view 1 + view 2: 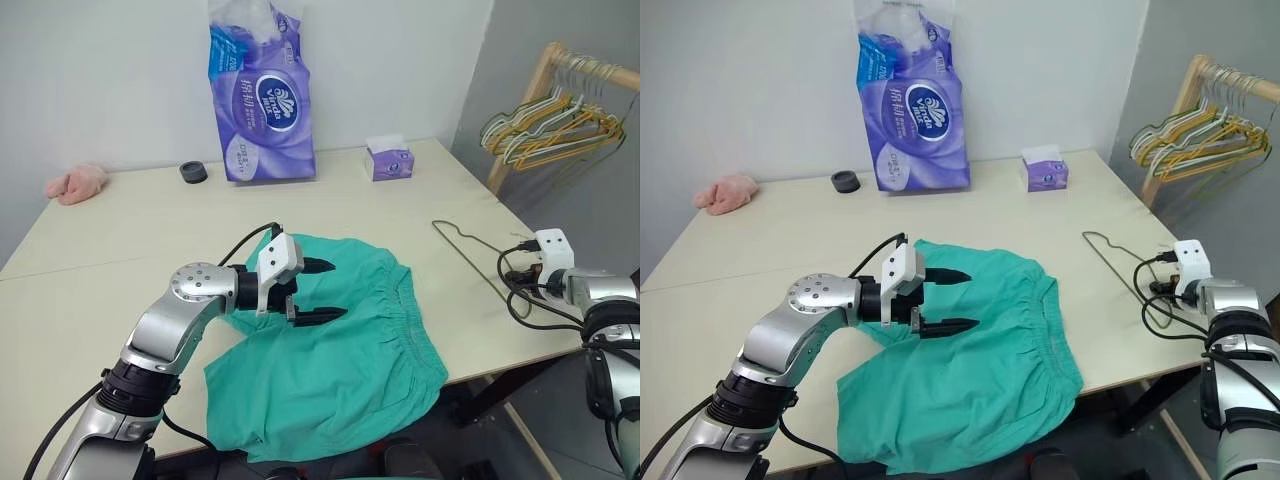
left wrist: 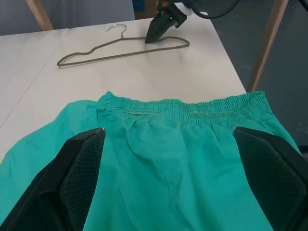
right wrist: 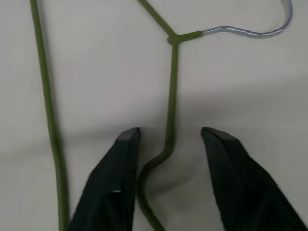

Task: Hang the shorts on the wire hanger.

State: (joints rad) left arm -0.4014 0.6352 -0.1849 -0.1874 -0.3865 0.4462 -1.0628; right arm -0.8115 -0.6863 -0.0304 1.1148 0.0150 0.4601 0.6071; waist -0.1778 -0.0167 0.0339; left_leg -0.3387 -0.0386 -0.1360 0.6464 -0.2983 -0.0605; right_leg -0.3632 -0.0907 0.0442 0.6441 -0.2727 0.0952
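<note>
I should next grab the olive-green wire hanger's bent shoulder wire with my right gripper to hang the shorts.
The teal-green shorts lie flat on the table, with the elastic waistband toward the right and one leg hanging over the near edge. My left gripper hovers just above them, open and pointing right, with nothing between its fingers. The olive-green wire hanger lies flat on the table to the right of the shorts and apart from them. My right gripper is down at the hanger, near its hooked end. Its fingers stand apart on either side of the hanger's wire.
A tall purple tissue pack, a small tissue box, a black round object and a pink cloth sit along the back of the table. A wooden rack with several bunched hangers stands at the far right.
</note>
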